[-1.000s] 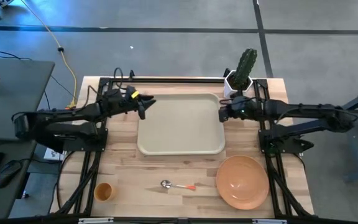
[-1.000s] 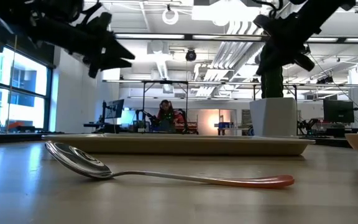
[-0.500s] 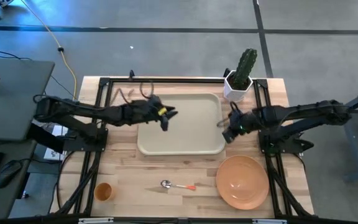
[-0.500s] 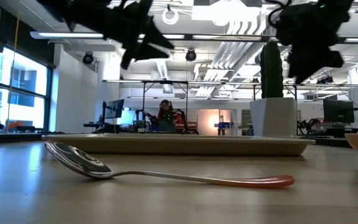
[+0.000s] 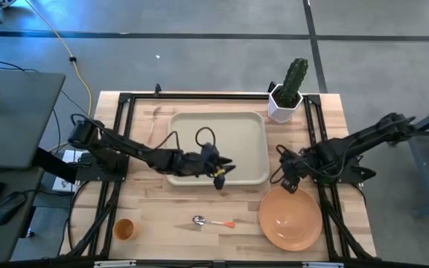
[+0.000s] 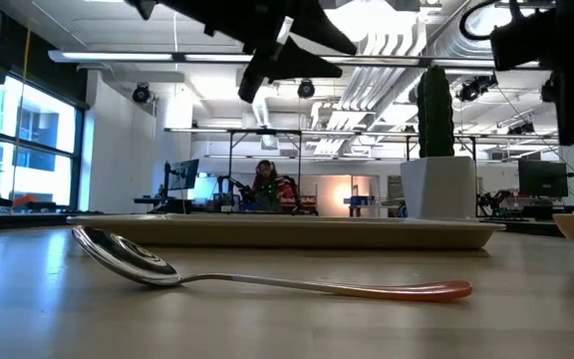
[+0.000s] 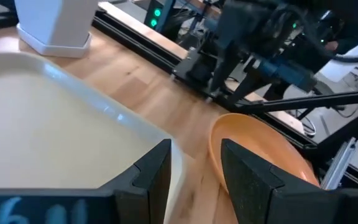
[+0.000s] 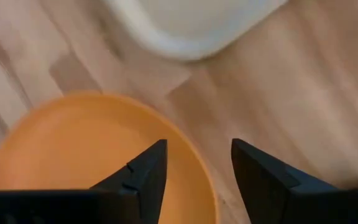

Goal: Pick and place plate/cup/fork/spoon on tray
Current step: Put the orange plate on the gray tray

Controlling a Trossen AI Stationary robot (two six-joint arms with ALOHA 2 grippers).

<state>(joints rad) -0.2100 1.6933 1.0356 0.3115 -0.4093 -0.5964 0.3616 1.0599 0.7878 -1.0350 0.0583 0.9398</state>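
The right gripper grabs the orange plate by its rim [image 5: 299, 190] next, to set it on the cream tray [image 5: 199, 123].
The orange plate [image 5: 290, 217] lies on the table at the near right, and the cream tray [image 5: 199, 123] sits in the middle. My right gripper [image 5: 287, 182] hangs open above the plate's far rim [image 8: 86, 149], touching nothing. My left gripper [image 5: 222, 170] hovers open over the middle of the tray's near edge, its fingers pointing toward the plate [image 7: 260, 149]. The spoon [image 5: 212, 221] lies flat on the wood near the front edge, bowl to the left. The cup [image 5: 124, 228] stands at the near left. The fork is on the wood just left of the tray, at the far left.
A white pot with a green cactus [image 5: 287, 97] stands at the far right, beside the tray's far right corner. Black frame rails run along the table's left [image 5: 114, 186] and right [image 5: 326, 201] sides. Bare wood lies between the tray and the spoon.
My left gripper has swept from the tray's far left corner across the tray, toward the right and near edges, to above the middle of its near edge. My right gripper has moved from beside the cactus pot toward the near edge, to above the plate's far rim. No object has moved.
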